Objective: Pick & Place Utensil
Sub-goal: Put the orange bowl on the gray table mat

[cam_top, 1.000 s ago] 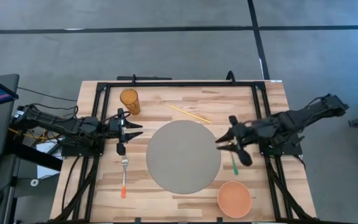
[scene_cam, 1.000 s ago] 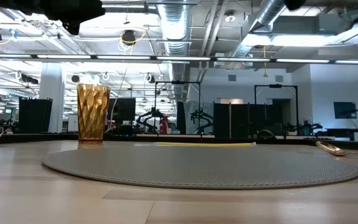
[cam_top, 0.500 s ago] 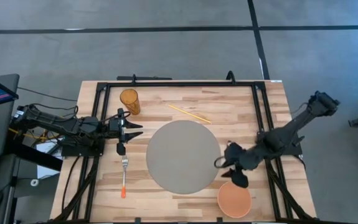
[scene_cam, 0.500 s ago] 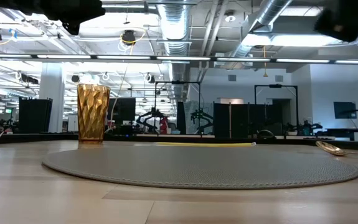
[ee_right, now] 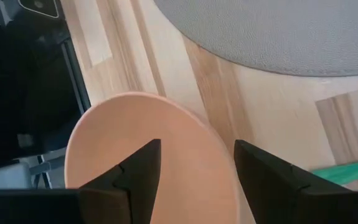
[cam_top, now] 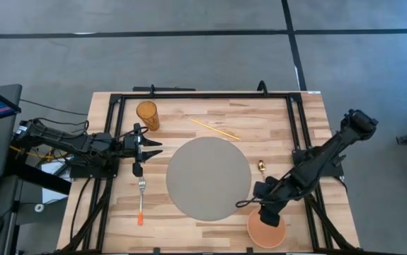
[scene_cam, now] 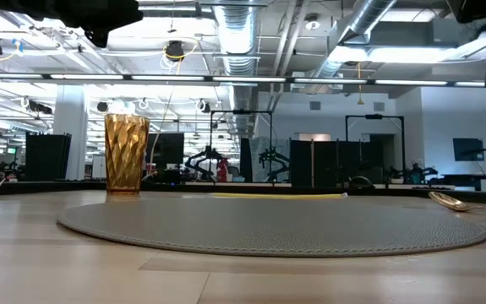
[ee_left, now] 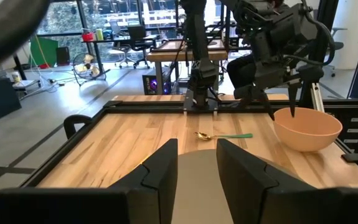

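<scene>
My right gripper takes hold of the orange bowl by its rim next, to set it on the round grey mat.
A spoon with a gold bowl and a green handle lies on the table right of the round grey mat; it also shows in the left wrist view. A fork with an orange handle lies left of the mat. My right gripper is open and empty, pointing down over the far-left rim of the orange bowl, with the bowl between its fingers in the right wrist view. My left gripper is open and empty, level above the table left of the mat.
An amber cup stands at the far left, and shows in the low view. A yellow chopstick lies beyond the mat. Black frame rails run along the table's far, left and right sides.
My right gripper has gone from above the spoon toward the table's near edge and down, and has tipped to point down over the orange bowl. It has stayed open. The spoon's gold bowl now shows beside the arm.
</scene>
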Robot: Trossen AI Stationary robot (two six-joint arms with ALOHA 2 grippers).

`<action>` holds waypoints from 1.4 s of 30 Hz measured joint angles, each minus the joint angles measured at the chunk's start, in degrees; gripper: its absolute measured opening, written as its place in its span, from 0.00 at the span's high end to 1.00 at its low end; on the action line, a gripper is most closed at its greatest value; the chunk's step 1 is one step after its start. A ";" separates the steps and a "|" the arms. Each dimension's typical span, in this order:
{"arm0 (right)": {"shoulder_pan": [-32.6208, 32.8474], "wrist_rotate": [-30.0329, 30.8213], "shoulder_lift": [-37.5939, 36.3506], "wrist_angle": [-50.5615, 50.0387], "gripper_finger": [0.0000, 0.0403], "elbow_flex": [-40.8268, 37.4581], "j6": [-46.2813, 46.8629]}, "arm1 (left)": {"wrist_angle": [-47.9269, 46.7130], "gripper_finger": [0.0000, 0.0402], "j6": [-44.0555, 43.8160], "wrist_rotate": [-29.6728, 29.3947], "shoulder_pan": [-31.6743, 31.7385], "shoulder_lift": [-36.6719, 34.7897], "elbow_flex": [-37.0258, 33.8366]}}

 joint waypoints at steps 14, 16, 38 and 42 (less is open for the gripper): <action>-0.01 0.37 4.94 -0.58 0.51 -0.07 -0.25 | 0.02 0.72 0.00 -0.02 -0.02 0.00 0.00; -0.01 0.48 5.58 -1.43 0.51 -0.07 -1.45 | 0.01 0.72 0.00 0.00 -0.02 0.02 -0.02; -8.87 -7.16 4.22 -1.47 0.96 2.01 -5.50 | 0.24 0.72 0.07 0.00 -0.02 0.17 -0.04; -13.61 0.44 1.94 -0.76 0.99 5.55 -16.20 | 0.26 0.72 0.17 0.00 -0.02 0.17 -0.04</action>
